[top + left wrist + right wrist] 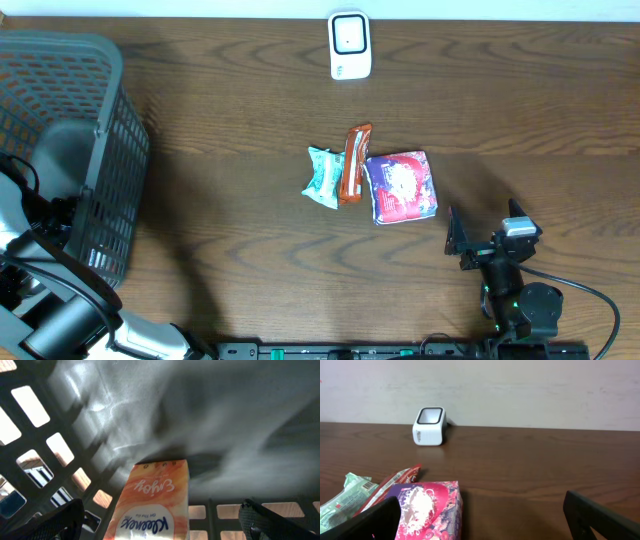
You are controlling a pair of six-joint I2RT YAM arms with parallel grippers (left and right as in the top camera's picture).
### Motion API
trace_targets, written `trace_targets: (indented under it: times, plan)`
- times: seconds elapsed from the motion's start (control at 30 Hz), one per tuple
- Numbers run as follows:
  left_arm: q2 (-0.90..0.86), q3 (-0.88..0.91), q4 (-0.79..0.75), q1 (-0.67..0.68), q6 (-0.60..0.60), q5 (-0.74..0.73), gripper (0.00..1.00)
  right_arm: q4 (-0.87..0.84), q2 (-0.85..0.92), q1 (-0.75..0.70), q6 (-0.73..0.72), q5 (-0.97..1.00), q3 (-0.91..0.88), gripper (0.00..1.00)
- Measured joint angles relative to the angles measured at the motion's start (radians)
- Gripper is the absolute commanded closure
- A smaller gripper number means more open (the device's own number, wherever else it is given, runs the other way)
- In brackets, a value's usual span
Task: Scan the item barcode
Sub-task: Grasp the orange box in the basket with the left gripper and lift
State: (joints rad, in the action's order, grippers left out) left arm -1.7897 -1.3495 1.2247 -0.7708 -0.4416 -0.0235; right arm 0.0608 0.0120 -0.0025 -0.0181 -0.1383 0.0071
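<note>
Next, my left gripper grabs the Kleenex tissue pack by its two long side edges, to keep its broad sides uncovered for barcode scanning.
An orange-and-white Kleenex tissue pack (155, 495) lies on the grey basket's floor (240, 420). My left gripper (162, 527) is open inside the basket, its fingers standing well clear of the pack on both sides. On the table lie a teal packet (323, 177), an orange-red bar (354, 163) and a purple-and-red pack (400, 186), side by side. My right gripper (483, 228) is open and holds nothing. It is well above the table, just right of the purple-and-red pack (427, 510). The white barcode scanner (350, 45) stands at the far edge.
The grey mesh basket (100, 170) fills the table's left side, with my left arm reaching into it. The scanner (429, 426) faces up, well beyond the three items. Bare wood lies to the right of the right gripper (485, 522).
</note>
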Motion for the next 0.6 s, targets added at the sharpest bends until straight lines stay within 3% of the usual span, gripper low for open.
trace_targets:
  times: [0.6]
  plan:
    - [0.0, 0.0, 0.091, 0.0, -0.011, 0.0, 0.02, 0.0, 0.0, 0.0, 0.0, 0.0, 0.0, 0.01]
